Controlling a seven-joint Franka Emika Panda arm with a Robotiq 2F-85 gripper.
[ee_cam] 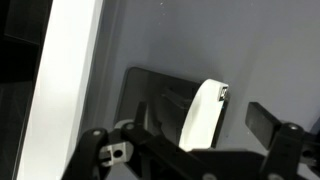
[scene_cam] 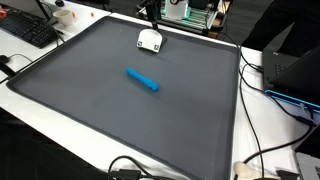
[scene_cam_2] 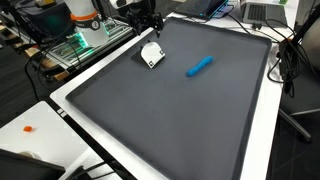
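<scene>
My gripper moves lower next, before it closes on the white object. The object stands slanted below my spread fingertips, so closing now would miss it.
A small white object lies on the dark grey mat near its far edge. My gripper hangs just above it, open and holding nothing. In the wrist view the white object stands between the two spread fingers, with the right finger well clear of it. A small metal-looking detail shows at the object's top end. A blue cylinder-shaped object lies flat on the mat, apart from the gripper.
A white table rim frames the mat. A keyboard lies beyond one corner. Cables and dark equipment crowd one side. Electronics stand behind the arm, and a laptop is at the back.
</scene>
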